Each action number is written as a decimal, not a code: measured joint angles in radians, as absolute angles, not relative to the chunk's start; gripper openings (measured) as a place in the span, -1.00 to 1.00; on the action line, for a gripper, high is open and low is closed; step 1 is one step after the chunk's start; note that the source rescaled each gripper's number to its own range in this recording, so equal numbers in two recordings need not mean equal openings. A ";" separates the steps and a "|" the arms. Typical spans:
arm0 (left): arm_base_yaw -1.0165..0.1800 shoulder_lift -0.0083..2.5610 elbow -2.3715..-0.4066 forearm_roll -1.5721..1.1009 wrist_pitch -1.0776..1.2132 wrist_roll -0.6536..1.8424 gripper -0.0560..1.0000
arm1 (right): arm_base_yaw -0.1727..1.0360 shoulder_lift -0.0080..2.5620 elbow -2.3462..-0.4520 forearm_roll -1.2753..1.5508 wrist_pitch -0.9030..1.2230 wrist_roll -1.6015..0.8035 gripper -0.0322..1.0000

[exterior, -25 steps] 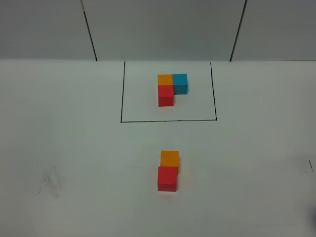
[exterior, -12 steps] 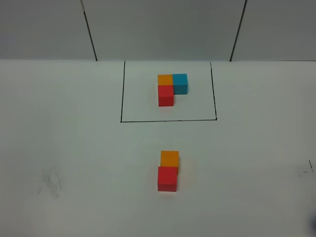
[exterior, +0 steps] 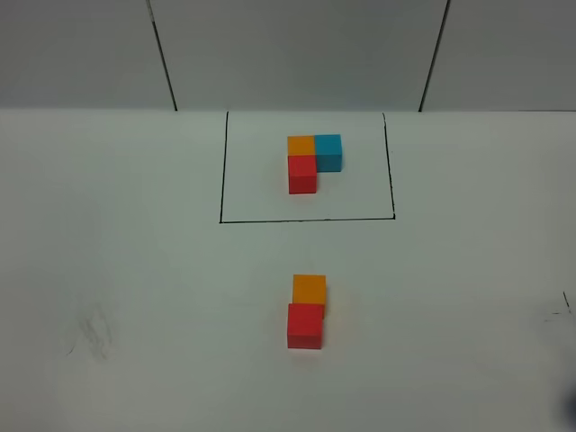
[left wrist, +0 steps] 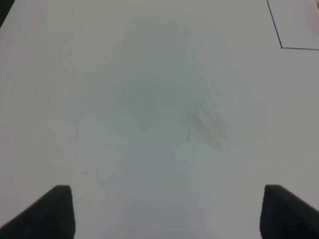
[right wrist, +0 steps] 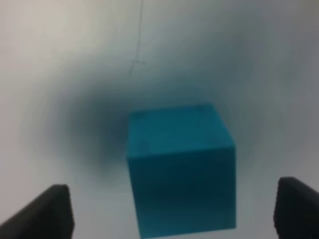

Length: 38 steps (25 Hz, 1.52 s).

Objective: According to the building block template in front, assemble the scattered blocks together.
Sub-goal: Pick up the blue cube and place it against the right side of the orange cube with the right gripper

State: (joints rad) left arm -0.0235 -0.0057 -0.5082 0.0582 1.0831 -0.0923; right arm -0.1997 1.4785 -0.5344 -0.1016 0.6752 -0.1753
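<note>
My right gripper needs to take hold of the loose blue block (right wrist: 180, 169) by its opposite sides, and that block is to complete the L like the template.
The building block template (exterior: 270, 219) is a black-outlined square at the far middle, holding an orange cube (exterior: 301, 145), a blue cube (exterior: 328, 151) and a red cube (exterior: 303, 174) in an L. Nearer the front, a loose orange block (exterior: 310, 290) touches a loose red block (exterior: 305, 325). The loose blue block (right wrist: 180, 169) shows only in the right wrist view. It sits between the spread fingers of my right gripper (right wrist: 174, 211), with a gap on each side. My left gripper (left wrist: 164, 214) hangs open over bare table. Neither gripper shows clearly in the exterior high view.
A grey scuff mark (exterior: 90, 333) lies on the white table at the front left, also under the left gripper as a smudge (left wrist: 207, 124). One corner of the template's outline (left wrist: 281, 47) shows in the left wrist view. Grey wall panels (exterior: 297, 54) close the back.
</note>
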 joint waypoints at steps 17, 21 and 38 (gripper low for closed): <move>-0.023 -0.006 -0.508 0.058 1.083 -0.092 0.37 | -0.200 1.570 -0.534 -0.088 0.638 -0.185 -0.41; -0.023 -0.006 -0.508 0.058 1.083 -0.092 0.37 | -0.200 1.555 -0.535 -0.093 0.633 -0.195 -0.40; -0.023 -0.006 -0.508 0.058 1.083 -0.092 0.37 | -0.037 1.395 -0.701 -0.084 0.784 -0.857 -0.40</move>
